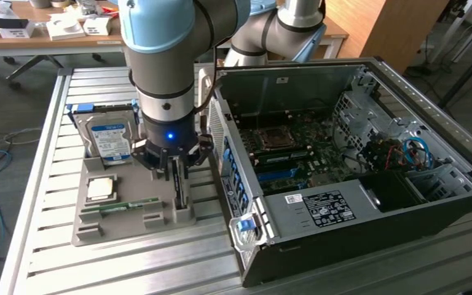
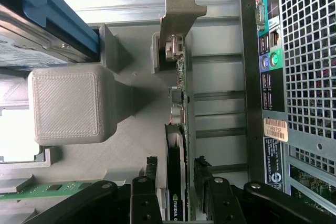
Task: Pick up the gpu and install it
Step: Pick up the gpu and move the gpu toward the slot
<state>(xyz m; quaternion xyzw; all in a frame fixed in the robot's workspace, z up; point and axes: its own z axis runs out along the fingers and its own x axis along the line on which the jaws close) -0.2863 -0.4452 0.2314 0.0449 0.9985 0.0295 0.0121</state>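
Note:
The GPU will next be grabbed by my gripper at its edge with the NVIDIA label (image 2: pixel 176 196), and this leaves the GPU's bracket (image 2: pixel 178 13) free to fit the case.
The gpu (image 1: pixel 180 195) stands on edge in a slot of the grey holder (image 1: pixel 133 184), beside the open computer case (image 1: pixel 326 206). In the wrist view the gpu (image 2: pixel 181 77) is a thin dark board seen edge-on, and its pale tan bracket (image 2: pixel 179 17) is at the far end. My gripper (image 1: pixel 175 173) hangs straight down over the card. Its black fingers (image 2: pixel 151 174) stand one on each side of the board, and a small gap shows at the finger I can see best. The gripper (image 2: pixel 177 170) is open around the card.
The holder also carries a hard drive (image 1: pixel 110 138) with a blue-white label, a processor (image 1: pixel 101 187) and a green memory stick (image 1: pixel 121 206). The case's rear port panel (image 2: pixel 273 66) stands close beside the card. The motherboard (image 1: pixel 302 147) lies exposed inside the case. Everything rests on a slatted metal table (image 1: pixel 47 160).

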